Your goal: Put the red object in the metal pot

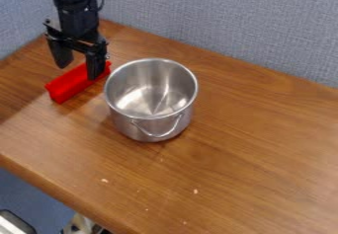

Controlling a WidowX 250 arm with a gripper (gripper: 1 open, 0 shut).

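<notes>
The fingers of my gripper are above the red block's far end (90,72) and the table shows under one of them, so they would miss if I closed now. My gripper should go down first and then close on the block.
A bright red elongated block (69,84) lies on the wooden table (251,149) at the left, angled toward the pot. Right of it stands the shiny metal pot (150,99), upright and empty, its thin wire handle hanging on the near side. My black gripper (79,66) points straight down over the far end of the red block. It is open, one finger on each side of the block's upper end, fingertips low near the block. Part of the block's far end is hidden behind the fingers.
A blue-grey fabric wall (238,21) runs behind the table. The table's front edge cuts diagonally across the lower left, with floor below it.
</notes>
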